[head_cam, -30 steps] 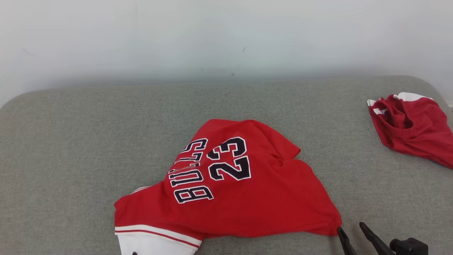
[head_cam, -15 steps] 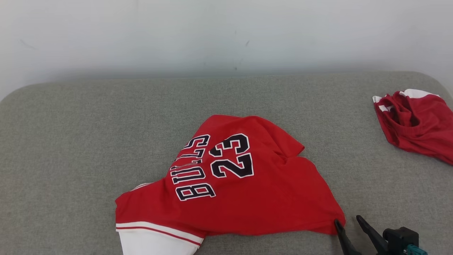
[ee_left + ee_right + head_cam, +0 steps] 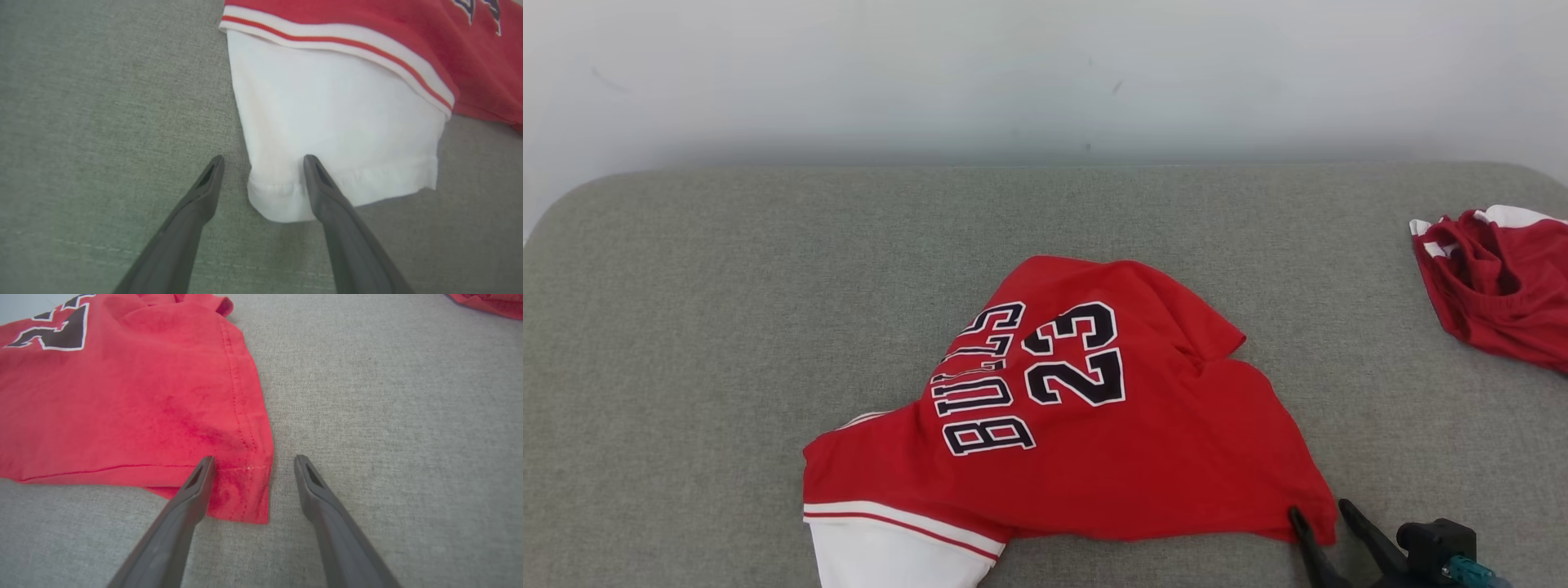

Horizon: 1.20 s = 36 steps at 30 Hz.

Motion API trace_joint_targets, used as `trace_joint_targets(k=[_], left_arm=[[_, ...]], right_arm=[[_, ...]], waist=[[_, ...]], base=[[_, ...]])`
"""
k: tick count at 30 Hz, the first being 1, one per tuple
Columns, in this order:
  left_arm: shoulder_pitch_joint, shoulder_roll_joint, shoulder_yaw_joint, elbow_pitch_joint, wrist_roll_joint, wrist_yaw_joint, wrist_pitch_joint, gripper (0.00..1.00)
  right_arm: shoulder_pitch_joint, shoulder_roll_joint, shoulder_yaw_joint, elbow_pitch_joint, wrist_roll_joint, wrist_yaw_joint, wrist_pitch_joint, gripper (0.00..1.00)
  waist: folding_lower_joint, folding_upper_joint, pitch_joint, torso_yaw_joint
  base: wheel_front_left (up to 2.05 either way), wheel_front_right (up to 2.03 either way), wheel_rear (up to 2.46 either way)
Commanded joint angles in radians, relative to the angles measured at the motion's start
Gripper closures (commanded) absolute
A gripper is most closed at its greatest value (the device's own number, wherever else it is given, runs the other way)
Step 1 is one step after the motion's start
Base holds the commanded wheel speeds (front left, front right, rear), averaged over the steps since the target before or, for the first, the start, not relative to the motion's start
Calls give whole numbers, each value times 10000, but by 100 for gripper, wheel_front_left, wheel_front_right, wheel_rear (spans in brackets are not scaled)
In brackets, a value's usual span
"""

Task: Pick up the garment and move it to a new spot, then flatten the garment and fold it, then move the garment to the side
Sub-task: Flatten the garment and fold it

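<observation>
Next, my left gripper should grab the white sleeve's corner to pick it up, as that corner lies between its open fingers.
The garment is a red jersey with black-and-white "BULLS 23" lettering and a white sleeve, lying crumpled in the middle of the grey cushion. In the head view my right gripper stands open at the jersey's near right corner. The right wrist view shows that red hem corner between the open fingers, one finger over the cloth and the other on the bare cushion. My left gripper is open around the near corner of the white sleeve, its right finger lying over the sleeve's hem.
A second red and white garment lies bunched at the cushion's right edge. The grey cushion stretches bare to the left and behind the jersey, ending at a pale wall.
The head camera has shifted, moving the whole picture a little right and up. My right gripper has edged forward against the jersey's near right corner.
</observation>
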Motion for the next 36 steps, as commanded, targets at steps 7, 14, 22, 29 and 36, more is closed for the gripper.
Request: trace_joint_targets(k=[7, 14, 22, 29, 36], left_arm=[[-204, 5, -217, 26, -446, -118, -20, 100], [-21, 5, 159, -1243, -1020, -150, -20, 100], [-759, 405, 158, -3365, -855, -214, 44, 100], [-3681, 1343, -1, -4217, -954, -196, 1201, 100], [-8358, 2511, -883, -3657, -1672, -195, 2627, 100]], right_arm=[[202, 41, 6, -297, 89, -20, -186, 100], [520, -214, -468, -1550, 1, -20, -210, 100], [642, -446, -1359, -3706, 325, -20, -61, 100], [-1175, -659, -1480, -4687, 886, -20, 883, 100], [-5091, -606, -1506, -4068, 2098, -20, 1956, 100]], waist=[[0, -1, -86, -18], [0, -1, -149, -73], [0, -1, -190, -42], [0, -1, 351, -216], [0, -1, 1794, -552]], base=[[0, 0, 0], [0, 0, 0], [0, 0, 0], [0, 0, 0], [0, 0, 0]])
